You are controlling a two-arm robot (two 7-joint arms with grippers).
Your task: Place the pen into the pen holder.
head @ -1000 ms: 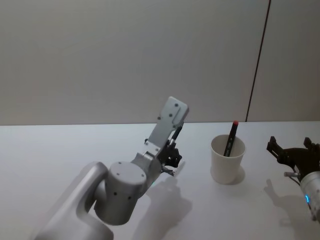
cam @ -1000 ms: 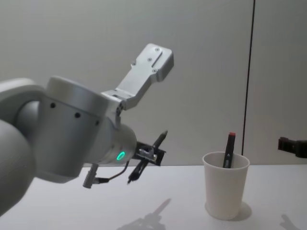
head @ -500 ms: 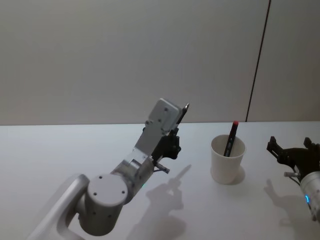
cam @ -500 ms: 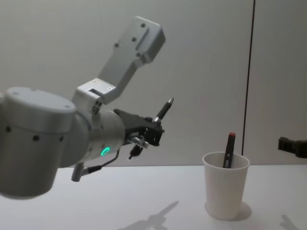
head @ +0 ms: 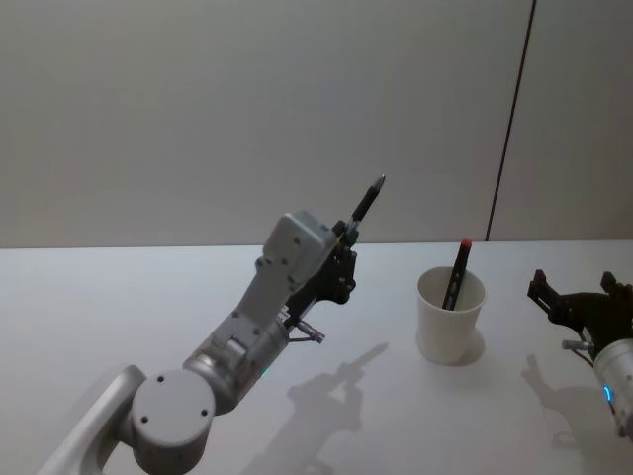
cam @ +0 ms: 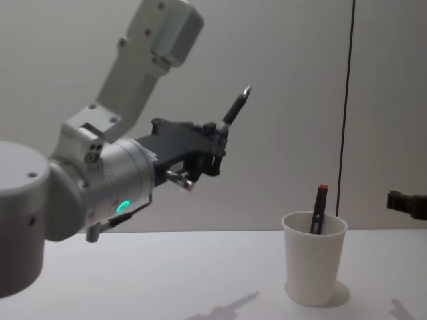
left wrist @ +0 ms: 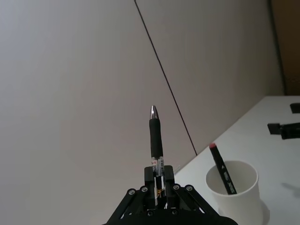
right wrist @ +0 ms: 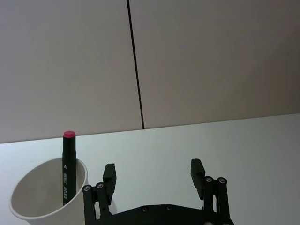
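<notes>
The pen's front part sticks out free above my left gripper's shut fingers, so my right gripper should next grab the pen by the black section behind its silver tip [cam: 235, 109] [head: 366, 204].
My left gripper [head: 343, 259] is shut on a black pen [head: 364, 206] and holds it high above the table, left of the cup. The pen's silver tip points up and toward the right [cam: 237, 107]. In the left wrist view the pen [left wrist: 155, 136] stands straight out from the shut fingers. The pen holder [head: 450, 327], a white paper cup [cam: 313, 267], stands upright on the table. A black marker with a red cap [head: 457, 272] leans inside it. My right gripper [head: 579, 287] hovers open to the right of the cup [right wrist: 33, 197], with nothing between its fingers [right wrist: 109, 172].
The white table [head: 148, 297] runs back to a plain grey wall with a dark vertical seam [head: 509, 129]. The left arm's shadow falls on the table to the left of the cup.
My left arm has lifted the pen from near the table to well above it and a little toward the cup. The cup, marker and right gripper have not moved.
</notes>
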